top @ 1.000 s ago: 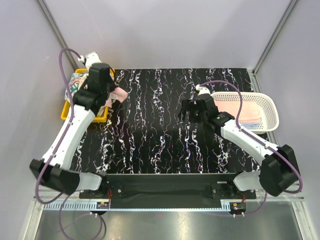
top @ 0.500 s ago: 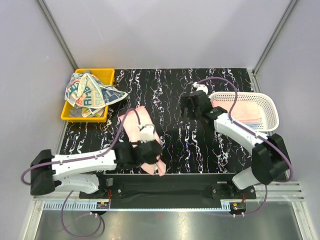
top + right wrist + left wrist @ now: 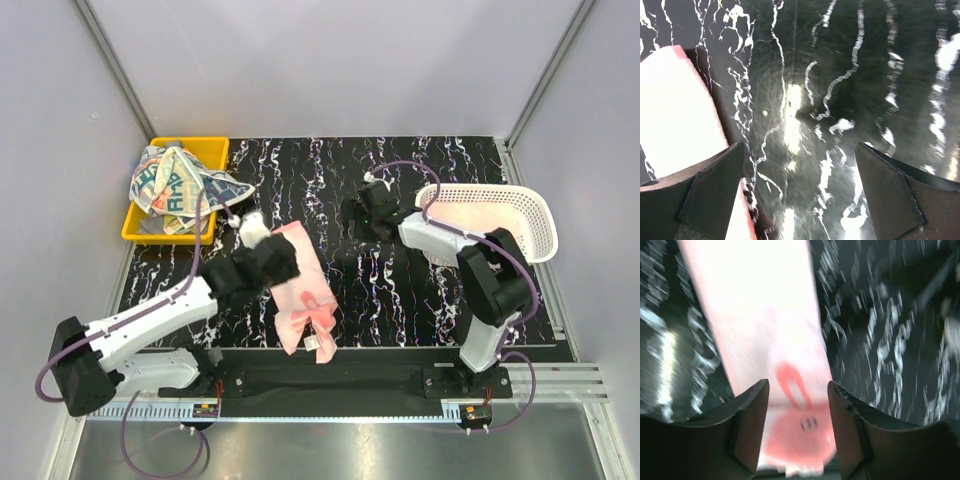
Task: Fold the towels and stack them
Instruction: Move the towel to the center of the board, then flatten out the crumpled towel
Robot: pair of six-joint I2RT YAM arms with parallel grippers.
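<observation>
The left gripper should next grab the towel's nearest far-end corner and leave the other far-end corner for the right gripper, so that the pink rabbit-print towel [image 3: 303,295] can be folded.
A pink rabbit-print towel [image 3: 303,295] lies stretched out on the black marbled table, running from the middle toward the near edge. My left gripper [image 3: 280,262] hovers over its far left part, open; in the left wrist view the towel [image 3: 765,315] shows below the left gripper [image 3: 797,400], with a red rabbit print between the fingers. My right gripper [image 3: 355,214] is open above bare table, and in its wrist view [image 3: 800,190] the pink towel's edge [image 3: 675,110] is at the left. Beige towels with teal patterns [image 3: 175,185] are heaped in the yellow bin.
The yellow bin [image 3: 205,150] stands at the far left corner. A white mesh basket [image 3: 540,215] at the right holds a folded pale pink cloth [image 3: 480,215]. Grey walls close in the table on three sides.
The left arm brought the pink towel from the bin to the table, let it go and drew back along it. The right gripper moved left and down.
</observation>
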